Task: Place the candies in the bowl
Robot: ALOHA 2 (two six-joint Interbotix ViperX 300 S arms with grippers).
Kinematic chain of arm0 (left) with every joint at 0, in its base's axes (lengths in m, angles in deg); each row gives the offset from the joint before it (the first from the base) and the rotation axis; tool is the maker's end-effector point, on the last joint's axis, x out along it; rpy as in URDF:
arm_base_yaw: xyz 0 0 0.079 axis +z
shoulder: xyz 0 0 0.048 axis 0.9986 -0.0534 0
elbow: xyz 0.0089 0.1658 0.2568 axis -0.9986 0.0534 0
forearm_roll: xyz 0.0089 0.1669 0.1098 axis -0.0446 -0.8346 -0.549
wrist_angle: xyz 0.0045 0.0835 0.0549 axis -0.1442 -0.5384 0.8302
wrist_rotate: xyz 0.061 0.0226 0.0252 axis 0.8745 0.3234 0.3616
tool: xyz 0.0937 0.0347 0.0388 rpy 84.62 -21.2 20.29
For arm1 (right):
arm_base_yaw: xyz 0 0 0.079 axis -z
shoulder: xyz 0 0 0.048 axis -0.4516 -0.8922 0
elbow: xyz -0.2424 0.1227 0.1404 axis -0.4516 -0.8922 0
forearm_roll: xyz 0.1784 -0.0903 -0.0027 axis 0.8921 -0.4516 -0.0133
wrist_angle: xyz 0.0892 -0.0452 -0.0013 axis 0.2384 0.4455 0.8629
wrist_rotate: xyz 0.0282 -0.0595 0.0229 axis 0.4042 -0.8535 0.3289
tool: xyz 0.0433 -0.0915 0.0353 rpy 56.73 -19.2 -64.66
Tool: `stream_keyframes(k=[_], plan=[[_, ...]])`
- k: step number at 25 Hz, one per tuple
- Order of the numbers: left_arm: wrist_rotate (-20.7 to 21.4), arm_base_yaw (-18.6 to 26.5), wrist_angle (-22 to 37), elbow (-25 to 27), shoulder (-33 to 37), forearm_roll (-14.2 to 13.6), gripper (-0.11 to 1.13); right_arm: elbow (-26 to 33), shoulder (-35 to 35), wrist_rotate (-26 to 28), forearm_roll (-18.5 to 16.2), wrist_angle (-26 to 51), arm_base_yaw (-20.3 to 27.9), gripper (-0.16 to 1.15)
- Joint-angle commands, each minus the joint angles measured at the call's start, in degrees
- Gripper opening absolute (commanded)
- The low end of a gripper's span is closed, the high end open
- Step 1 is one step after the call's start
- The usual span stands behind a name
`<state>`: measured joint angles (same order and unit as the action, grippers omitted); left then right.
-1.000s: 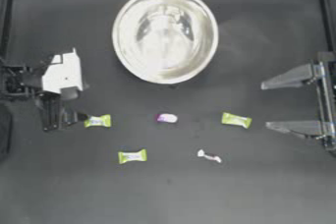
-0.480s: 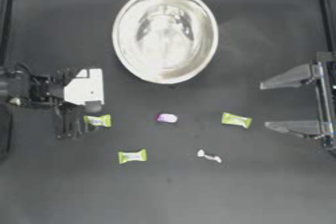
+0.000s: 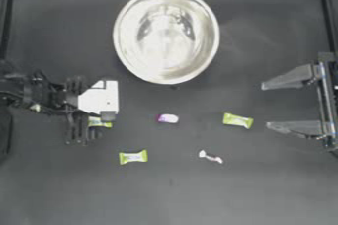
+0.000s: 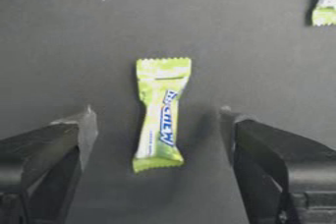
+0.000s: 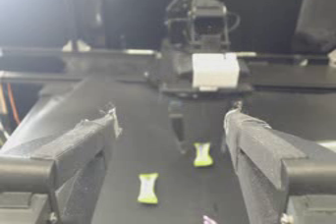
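Observation:
The left gripper takes hold of the yellow-green candy by its printed middle (image 4: pixel 164 118) next, to put the candy in the shiny metal bowl.
The shiny metal bowl (image 3: pixel 165 35) sits at the back middle of the table. My left gripper (image 3: pixel 89 124) hangs open over a yellow-green candy (image 3: pixel 100 122). In the left wrist view that candy (image 4: pixel 160 112) lies flat on the table between the two spread jaws of the left gripper (image 4: pixel 156 120), touching neither. Farther right lie a purple-and-white candy (image 3: pixel 167 118) and a second yellow-green candy (image 3: pixel 237 120). A third yellow-green candy (image 3: pixel 133 157) and a thin white-and-red candy (image 3: pixel 210 157) lie nearer the front. My right gripper (image 3: pixel 294 103) is parked open at the right edge.
The left arm's white camera block (image 3: pixel 99 97) sits between the bowl and the covered candy. The right wrist view looks across the table at that block (image 5: pixel 215 70) and two yellow-green candies (image 5: pixel 203 154), (image 5: pixel 148 187). Dark rails border the table.
My left arm has swung right and toward the front, bringing its open gripper over the leftmost yellow-green candy. The right arm and all candies have stayed put.

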<state>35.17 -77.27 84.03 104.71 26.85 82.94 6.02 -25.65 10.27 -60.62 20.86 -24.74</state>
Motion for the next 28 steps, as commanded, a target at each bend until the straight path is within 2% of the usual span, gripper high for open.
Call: stream_keyframes(k=[1,6,9,11,14,16,18,23,28], plan=[[0.0,0.0,-0.1,-1.3,-0.4,0.1,1.02,1.1,-0.4,0.1,0.2,-0.4,0.1,0.96],[0.0,0.0,0.0,-1.8,-1.9,0.1,0.97,1.1,-0.5,0.1,0.2,-0.4,0.1,0.96],[0.0,0.0,0.1,-2.1,-2.8,0.1,0.85,1.1,-0.5,0.1,0.2,-0.5,0.1,0.96],[0.0,0.0,0.7,-2.2,-3.3,0.1,0.70,1.1,-0.5,0.1,0.2,-0.5,0.1,0.96],[0.0,0.0,2.7,-2.5,-4.0,0.1,0.36,1.1,-0.5,0.0,0.2,-0.5,0.1,0.96],[0.0,0.0,3.8,-2.8,-3.9,0.1,0.18,1.1,-0.4,0.0,0.2,-0.4,0.1,0.96],[0.0,-0.3,4.2,-3.1,-3.3,0.1,0.06,1.1,-0.5,0.0,0.2,-0.4,0.1,0.96],[0.0,-1.3,5.1,-4.2,-0.2,0.1,0.08,1.1,-0.5,0.1,0.2,-0.4,0.1,0.96],[0.6,-1.5,6.0,-5.9,7.0,-0.3,0.08,1.1,-0.4,0.1,0.2,-0.4,0.1,0.96]])
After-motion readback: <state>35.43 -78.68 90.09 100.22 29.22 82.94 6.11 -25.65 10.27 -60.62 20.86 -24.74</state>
